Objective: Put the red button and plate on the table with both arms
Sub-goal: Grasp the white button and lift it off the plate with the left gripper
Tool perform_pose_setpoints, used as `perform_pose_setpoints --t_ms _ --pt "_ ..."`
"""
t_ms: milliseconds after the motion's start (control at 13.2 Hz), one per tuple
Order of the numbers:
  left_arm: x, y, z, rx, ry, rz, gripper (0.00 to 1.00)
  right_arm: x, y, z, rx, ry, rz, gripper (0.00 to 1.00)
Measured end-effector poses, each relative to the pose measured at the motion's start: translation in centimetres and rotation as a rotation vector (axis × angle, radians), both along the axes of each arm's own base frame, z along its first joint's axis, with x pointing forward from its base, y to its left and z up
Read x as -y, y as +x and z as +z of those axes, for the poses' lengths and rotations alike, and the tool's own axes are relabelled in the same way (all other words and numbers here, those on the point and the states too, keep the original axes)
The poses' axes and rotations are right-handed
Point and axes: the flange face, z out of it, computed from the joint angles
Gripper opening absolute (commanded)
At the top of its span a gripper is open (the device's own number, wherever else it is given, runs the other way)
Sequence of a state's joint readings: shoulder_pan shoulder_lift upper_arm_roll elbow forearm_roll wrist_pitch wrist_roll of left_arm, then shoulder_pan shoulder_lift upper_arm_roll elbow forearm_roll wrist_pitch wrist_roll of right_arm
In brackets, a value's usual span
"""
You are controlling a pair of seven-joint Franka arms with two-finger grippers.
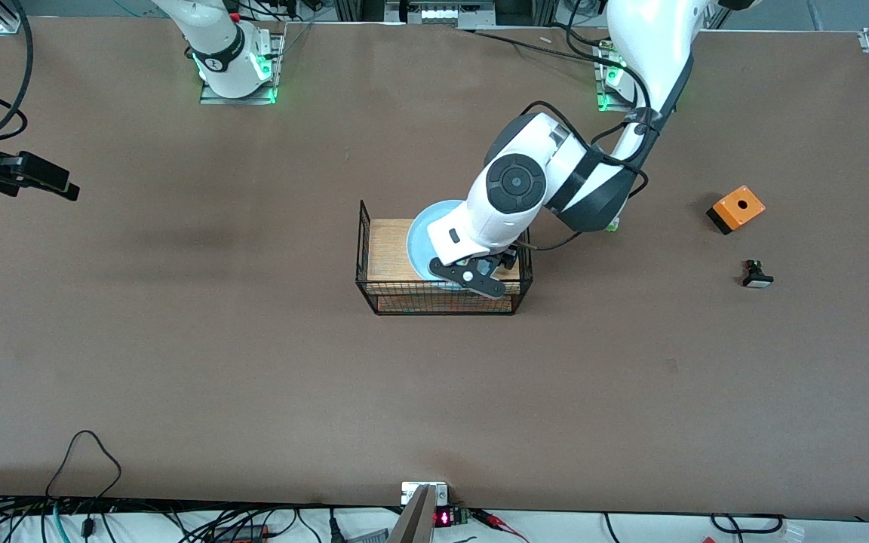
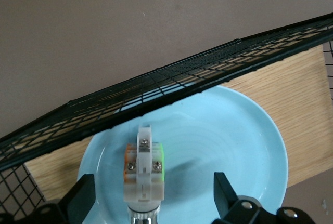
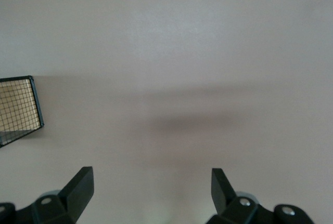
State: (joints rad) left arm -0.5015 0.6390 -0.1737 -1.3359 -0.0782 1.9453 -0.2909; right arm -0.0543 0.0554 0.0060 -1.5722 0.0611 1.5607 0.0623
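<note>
The red button should move off the light-blue plate [image 1: 421, 235] [image 2: 234, 130] to the table, so next I should grab it with my left gripper by its orange and green sides.
The light-blue plate [image 1: 421, 235] [image 2: 234, 130] lies on the wooden top of the black wire rack [image 1: 379, 296] [image 2: 156, 86] at mid-table. On the plate lies the red button [image 2: 145, 167], a white blocky part with orange and green sides; its cap is cut off by the frame edge. My left gripper [image 2: 153, 176] hangs low over the plate, open, with a finger on each side of the button and touching nothing. In the front view the left hand hides the button. My right gripper [image 3: 151, 174] waits open and empty above bare table [image 1: 178, 339] toward the right arm's end.
An orange box [image 1: 736, 209] and a black-bodied button [image 1: 756, 275] sit on the table toward the left arm's end. The rack's wire walls rise around the plate. Cables run along the table edge nearest the front camera.
</note>
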Motion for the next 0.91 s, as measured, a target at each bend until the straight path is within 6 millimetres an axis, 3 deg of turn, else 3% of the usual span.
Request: perform_pose_setpoints --t_ms 228,380,455,531,607,911 --pt "0.4 -0.5 -1.9 -0.026 0.015 -0.011 1.00 -2.1 0.0 0.0 -0.004 -0.004 -0.024 1.00" --pt "0.6 -0.8 -2.5 -0.036 0.020 -0.015 0.99 -2.2 0.0 0.0 -0.006 -0.004 -0.025 1.00" --pt "0.7 -0.9 -2.5 -0.036 0.019 -0.016 0.89 -2.2 0.0 0.0 -0.008 -0.004 -0.026 1.00" --pt "0.7 -0.9 -2.5 -0.036 0.019 -0.017 0.72 -2.3 0.0 0.0 -0.011 -0.004 -0.029 1.00" --pt "0.7 -0.9 -2.5 -0.037 0.019 -0.018 0.40 -2.6 -0.1 -0.1 -0.014 -0.006 -0.042 1.00" --pt "0.7 -1.0 -1.9 -0.035 0.018 -0.018 0.02 -6.3 -0.2 0.0 -0.021 -0.015 -0.092 1.00"
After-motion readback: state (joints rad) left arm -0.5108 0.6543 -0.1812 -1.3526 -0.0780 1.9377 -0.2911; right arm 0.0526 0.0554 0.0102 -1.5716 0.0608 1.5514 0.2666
